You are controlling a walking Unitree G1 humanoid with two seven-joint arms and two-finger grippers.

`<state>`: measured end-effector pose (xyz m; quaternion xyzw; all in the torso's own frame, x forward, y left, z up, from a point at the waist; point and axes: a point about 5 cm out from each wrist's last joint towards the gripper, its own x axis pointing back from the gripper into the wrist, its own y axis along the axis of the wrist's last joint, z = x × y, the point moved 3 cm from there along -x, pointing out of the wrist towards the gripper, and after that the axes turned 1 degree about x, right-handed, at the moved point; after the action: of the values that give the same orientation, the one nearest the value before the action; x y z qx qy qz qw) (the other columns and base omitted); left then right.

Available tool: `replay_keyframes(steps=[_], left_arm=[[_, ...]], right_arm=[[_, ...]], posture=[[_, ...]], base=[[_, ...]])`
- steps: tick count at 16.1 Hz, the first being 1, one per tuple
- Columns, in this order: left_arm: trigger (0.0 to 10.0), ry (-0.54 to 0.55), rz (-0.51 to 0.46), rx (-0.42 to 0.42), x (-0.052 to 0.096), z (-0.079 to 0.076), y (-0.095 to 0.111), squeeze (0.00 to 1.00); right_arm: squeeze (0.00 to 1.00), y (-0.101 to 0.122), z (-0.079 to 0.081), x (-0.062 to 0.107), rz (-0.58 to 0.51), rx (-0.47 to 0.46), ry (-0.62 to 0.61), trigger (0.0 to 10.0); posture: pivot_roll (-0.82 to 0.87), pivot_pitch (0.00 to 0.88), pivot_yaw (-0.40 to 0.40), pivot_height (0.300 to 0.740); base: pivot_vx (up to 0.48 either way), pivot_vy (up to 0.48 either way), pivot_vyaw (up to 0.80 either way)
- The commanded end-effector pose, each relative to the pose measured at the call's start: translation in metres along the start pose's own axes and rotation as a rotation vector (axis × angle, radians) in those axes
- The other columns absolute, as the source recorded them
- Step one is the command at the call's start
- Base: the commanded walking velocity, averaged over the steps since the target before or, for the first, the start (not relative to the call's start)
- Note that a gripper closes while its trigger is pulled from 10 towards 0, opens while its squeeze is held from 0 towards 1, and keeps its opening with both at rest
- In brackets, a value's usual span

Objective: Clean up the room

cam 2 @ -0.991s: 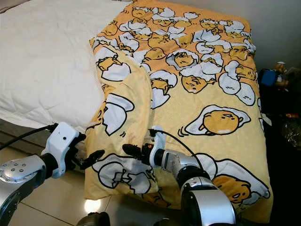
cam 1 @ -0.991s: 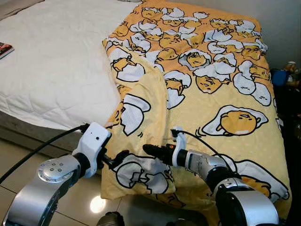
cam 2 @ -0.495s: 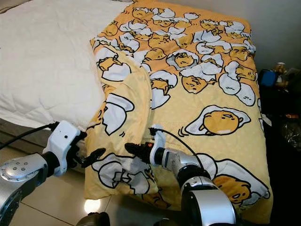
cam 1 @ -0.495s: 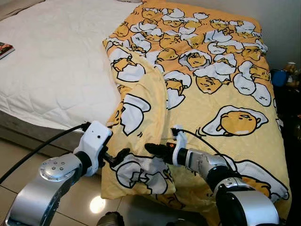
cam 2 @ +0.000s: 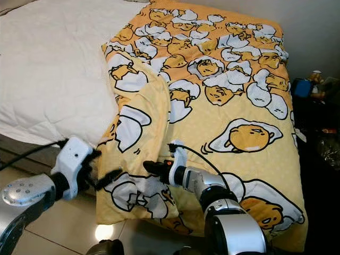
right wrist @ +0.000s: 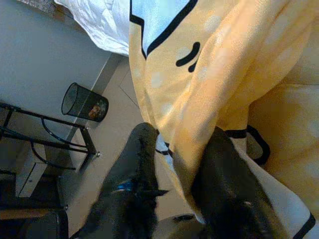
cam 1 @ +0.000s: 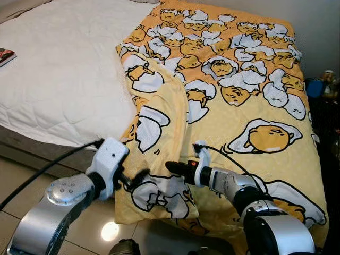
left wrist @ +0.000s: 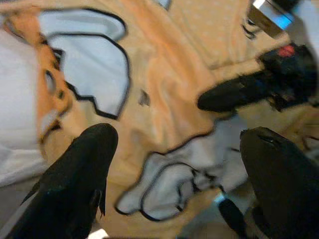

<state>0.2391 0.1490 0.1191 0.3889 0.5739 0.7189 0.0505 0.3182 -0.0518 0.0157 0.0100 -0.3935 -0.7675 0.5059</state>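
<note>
The left gripper pinches the blanket by its raised fold next, since that fold stands up while the rest of the blanket lies flat over the bed.
A yellow blanket printed with cartoon eggs covers the right half of the bed and hangs over its foot edge. My right gripper is at the hanging front part, open around a fold of the blanket that runs between its black fingers. My left gripper hovers just left of it at the blanket's lower left corner. It is open, its fingers spread wide with blanket cloth ahead of them. The right gripper also shows in the left wrist view.
Bare white mattress fills the bed's left half, with a book at its far left edge. Tiled floor lies below the bed. Blue clutter sits at the right. A mesh wastebasket and a black metal frame stand nearby.
My left gripper has edged slightly right and down, closer to the blanket's hanging corner. The right gripper has its fingers still apart and has hardly shifted.
</note>
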Motion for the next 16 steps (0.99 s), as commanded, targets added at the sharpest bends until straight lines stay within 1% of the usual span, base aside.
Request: replay_keyframes(steps=[1, 2, 3, 6, 8, 11, 13, 15, 16], left_arm=[[10.0, -0.079, 0.015, -0.009, 0.003, -0.011, -0.001, 0.00], [10.0, -0.125, 0.033, -0.025, 0.007, -0.016, -0.005, 0.00], [10.0, -0.140, 0.039, -0.023, 0.008, -0.017, -0.006, 0.00], [10.0, -0.163, 0.040, -0.012, 0.010, -0.018, -0.005, 0.00], [10.0, -0.181, 0.057, -0.023, 0.012, -0.019, -0.008, 0.00], [10.0, -0.165, 0.065, -0.031, 0.013, -0.015, -0.009, 0.00], [10.0, -0.130, 0.077, -0.051, 0.012, -0.009, -0.011, 0.00], [10.0, -0.092, 0.072, -0.054, 0.006, -0.005, -0.010, 0.00], [10.0, -0.065, 0.076, -0.044, -0.002, -0.002, -0.011, 0.00]], right_arm=[[0.00, 0.001, -0.001, 0.001, -0.012, -0.003, -0.002, 0.0], [0.00, 0.000, 0.000, 0.000, -0.012, -0.003, 0.003, 0.0], [0.00, 0.000, 0.002, -0.001, -0.012, -0.002, 0.010, 0.0], [0.00, 0.004, 0.006, -0.003, -0.022, -0.006, 0.029, 0.0], [0.00, 0.007, 0.007, -0.002, -0.031, -0.011, 0.039, 0.0], [0.00, 0.007, 0.009, -0.003, -0.035, -0.015, 0.050, 0.0], [0.00, 0.015, 0.017, -0.006, -0.057, -0.029, 0.088, 0.0], [0.00, 0.022, 0.028, -0.009, -0.071, -0.036, 0.129, 0.0], [0.00, 0.027, 0.033, -0.011, -0.077, -0.040, 0.145, 0.0]], posture=[[-0.06, 0.067, -0.060, 0.740], [-0.06, 0.065, -0.059, 0.740], [-0.06, 0.062, -0.059, 0.740], [-0.07, 0.054, -0.056, 0.740], [-0.06, 0.048, -0.056, 0.740], [-0.06, 0.041, -0.058, 0.740], [-0.06, 0.036, -0.057, 0.740], [-0.05, 0.039, -0.069, 0.740], [-0.05, 0.041, -0.068, 0.740]], base=[[0.000, 0.000, 0.00], [0.000, 0.000, 0.00], [0.000, 0.000, 0.00], [0.000, 0.000, 0.00], [0.000, 0.000, 0.00], [0.000, 0.000, 0.00], [0.000, 0.000, 0.00], [0.000, 0.000, 0.00], [0.000, 0.000, 0.00]])
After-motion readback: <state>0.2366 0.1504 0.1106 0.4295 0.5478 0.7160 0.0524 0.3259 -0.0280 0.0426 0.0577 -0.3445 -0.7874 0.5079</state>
